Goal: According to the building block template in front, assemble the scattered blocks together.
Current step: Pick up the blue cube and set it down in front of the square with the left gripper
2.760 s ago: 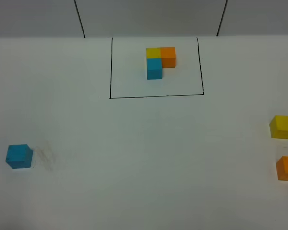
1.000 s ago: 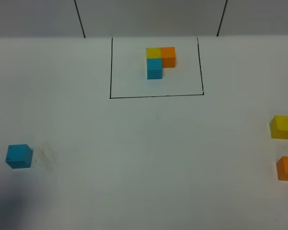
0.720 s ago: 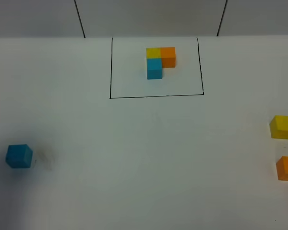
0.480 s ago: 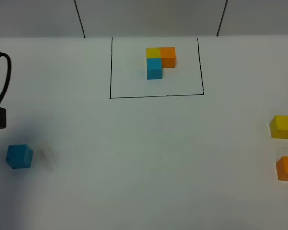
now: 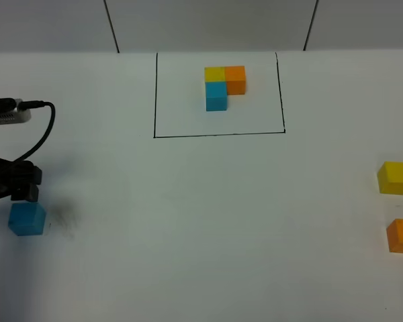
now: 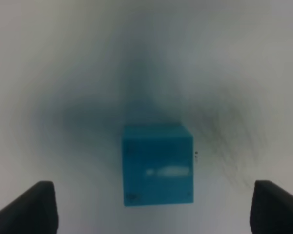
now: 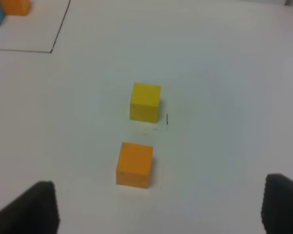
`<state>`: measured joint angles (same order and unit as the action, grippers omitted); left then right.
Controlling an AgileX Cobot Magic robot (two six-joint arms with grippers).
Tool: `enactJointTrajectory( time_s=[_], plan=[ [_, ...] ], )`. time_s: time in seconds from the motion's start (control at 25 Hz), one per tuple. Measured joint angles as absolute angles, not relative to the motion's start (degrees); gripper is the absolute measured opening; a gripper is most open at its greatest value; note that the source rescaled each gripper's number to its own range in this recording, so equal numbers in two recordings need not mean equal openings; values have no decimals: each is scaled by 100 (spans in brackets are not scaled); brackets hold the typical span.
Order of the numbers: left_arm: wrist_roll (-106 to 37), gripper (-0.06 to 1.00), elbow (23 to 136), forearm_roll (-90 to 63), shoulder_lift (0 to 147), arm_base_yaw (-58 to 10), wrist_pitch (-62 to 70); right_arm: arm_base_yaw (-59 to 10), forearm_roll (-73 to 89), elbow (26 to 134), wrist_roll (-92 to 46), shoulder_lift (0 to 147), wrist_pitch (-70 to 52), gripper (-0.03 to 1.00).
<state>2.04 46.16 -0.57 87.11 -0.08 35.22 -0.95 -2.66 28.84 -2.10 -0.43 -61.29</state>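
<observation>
My left gripper needs to rebuild the template's shape [image 5: 223, 85], so it will grab the sky-blue cube [image 5: 27, 219] by its opposite sides next.
The template [image 5: 224, 86] is a yellow, orange and blue L of cubes inside a black drawn rectangle [image 5: 219, 135] at the back middle. A loose sky-blue cube [image 5: 27, 219] lies at the far left. My left gripper [image 5: 21, 191] hovers just behind and above it. In the left wrist view the gripper [image 6: 151, 217] is open, with the blue cube [image 6: 157, 165] centred between its fingertips [image 6: 27, 209] but farther out. A yellow cube [image 5: 395, 178] and an orange cube [image 5: 402, 235] lie at the far right. My right gripper [image 7: 158, 212] is open above and short of the yellow [image 7: 145, 102] and orange [image 7: 135, 164] cubes.
A black cable [image 5: 43, 127] loops from the left arm over the table's left side. The white table [image 5: 208, 221] ends at a grey back wall. A corner of the template's black frame [image 7: 58, 29] shows in the right wrist view.
My left arm has come in from the left edge and moved right and nearer, to just above the blue cube. No cube has moved.
</observation>
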Motion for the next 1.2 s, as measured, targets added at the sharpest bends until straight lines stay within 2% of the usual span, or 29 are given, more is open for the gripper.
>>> enactJointTrajectory(
  time_s=[0.92, 1.0, 1.04, 1.16, 1.2],
  plan=[
    [106, 67, 4620, -57, 10113, -8, 2822, -95, -266, 2884, -210, -43, -6129, 71],
    [106, 58, 4620, -57, 10125, -8, 2798, -95, -266, 2884, -210, -43, -6129, 71],
    [106, 48, 4620, -57, 10125, -8, 2783, -95, -266, 2884, -210, -43, -6129, 71],
    [99, 0, 4620, -63, 10125, -8, 2730, -95, -266, 2884, -210, -43, -6129, 71],
    [99, 3, 4620, -63, 10125, -8, 2698, -95, -266, 2884, -210, -43, -6129, 71]
  ],
)
